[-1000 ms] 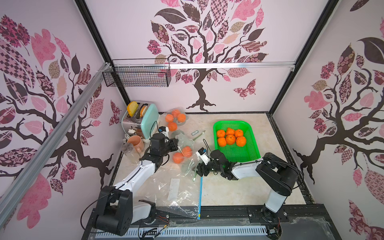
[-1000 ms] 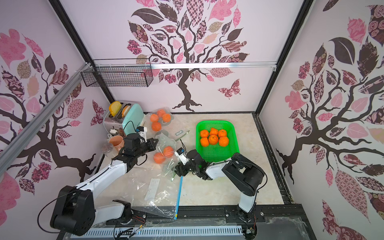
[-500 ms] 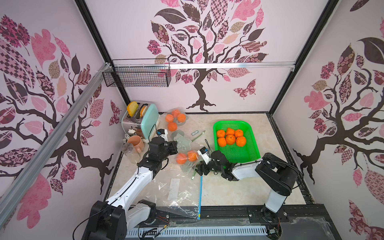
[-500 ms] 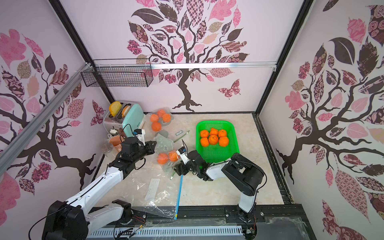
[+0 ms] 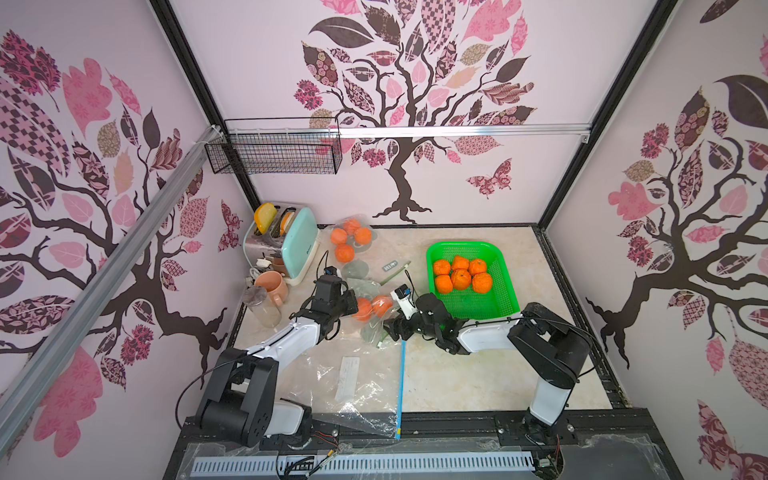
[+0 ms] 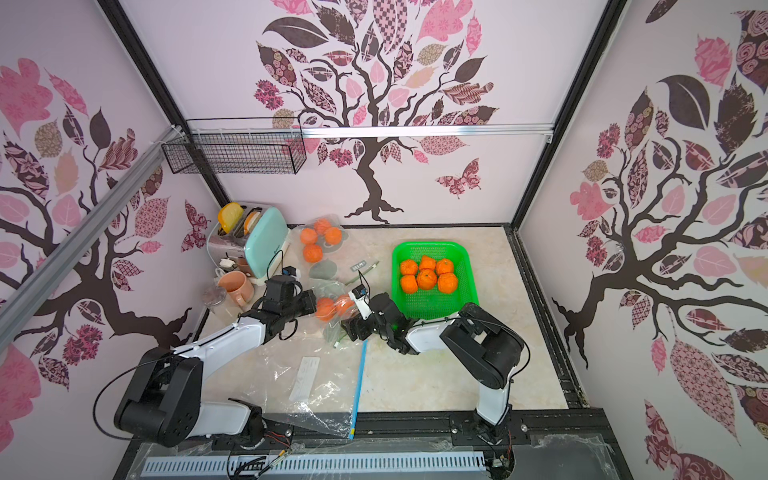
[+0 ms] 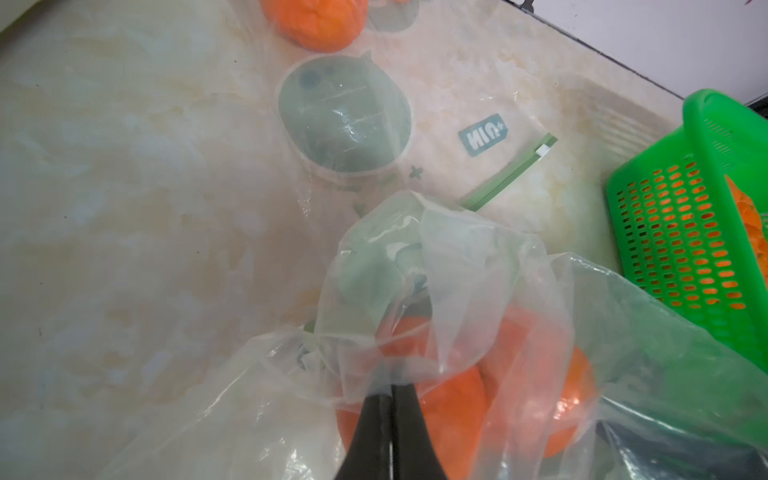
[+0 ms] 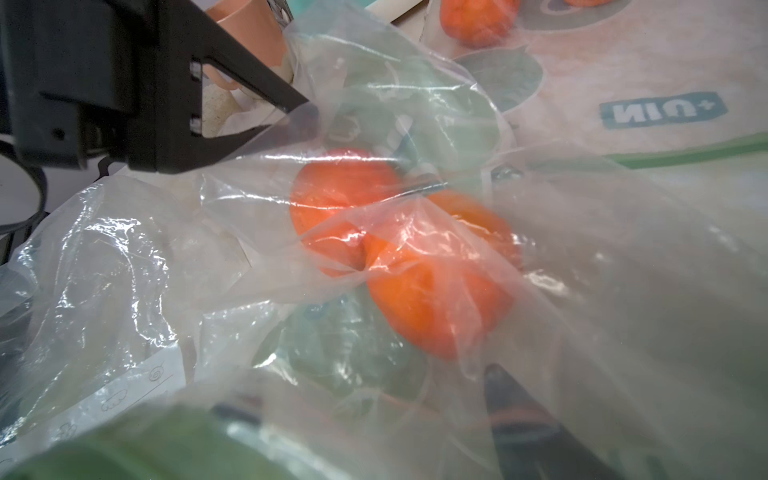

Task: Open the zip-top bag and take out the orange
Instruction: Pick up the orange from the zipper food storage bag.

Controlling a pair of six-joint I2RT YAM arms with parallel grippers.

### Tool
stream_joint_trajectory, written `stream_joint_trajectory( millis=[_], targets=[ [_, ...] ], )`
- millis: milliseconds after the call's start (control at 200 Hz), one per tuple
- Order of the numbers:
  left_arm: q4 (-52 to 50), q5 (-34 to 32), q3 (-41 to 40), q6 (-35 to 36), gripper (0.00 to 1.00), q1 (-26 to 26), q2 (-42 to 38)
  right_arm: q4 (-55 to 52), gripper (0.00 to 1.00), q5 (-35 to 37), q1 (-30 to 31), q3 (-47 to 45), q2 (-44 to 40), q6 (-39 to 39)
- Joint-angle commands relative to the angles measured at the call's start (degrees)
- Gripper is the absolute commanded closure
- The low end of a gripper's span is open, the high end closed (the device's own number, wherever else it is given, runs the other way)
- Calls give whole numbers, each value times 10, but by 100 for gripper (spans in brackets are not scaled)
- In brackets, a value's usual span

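Note:
I should take out the nearer orange [image 5: 382, 304], so my right gripper, inside the zip-top bag [image 5: 376, 328], should grab it across its opposite sides, free of film.
A clear zip-top bag [image 5: 376, 328] with green print holds two oranges [image 5: 371, 306] in mid-table, seen in both top views [image 6: 332, 308]. My left gripper [image 7: 390, 386] is shut on a fold of the bag's film [image 7: 457, 249], just left of the oranges [image 7: 449, 399]. It also shows in a top view [image 5: 351, 303]. My right gripper [image 8: 374, 415] stands open at the bag's other end, and film drapes over its fingers [image 8: 511, 399]. The oranges [image 8: 436, 299] lie just beyond them. In a top view the right gripper [image 5: 390, 328] reaches into the bag from the right.
A green basket [image 5: 505, 291] with several oranges stands to the right. Another bag of oranges [image 5: 347, 241] lies behind, its mouth end flat and empty. Toaster [image 5: 297, 241], mug [image 5: 272, 286] and jar [image 5: 259, 307] crowd the left. A big clear bag [image 5: 357, 390] covers the front.
My left gripper has moved down. The right gripper's jaws have spread wider.

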Motion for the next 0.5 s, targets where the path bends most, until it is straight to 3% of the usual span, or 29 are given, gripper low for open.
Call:
stream_joint_trajectory(
  millis=[0,270,495],
  targets=[
    [-19,9,17,21,100,1,27,-37,14,34,3,38,14,-10],
    [-22,-4,19,22,100,18,43,-68,14,41,2,109,61,-12],
    [-15,23,28,19,100,33,81,-120,14,43,1,171,110,-21]
  ],
)
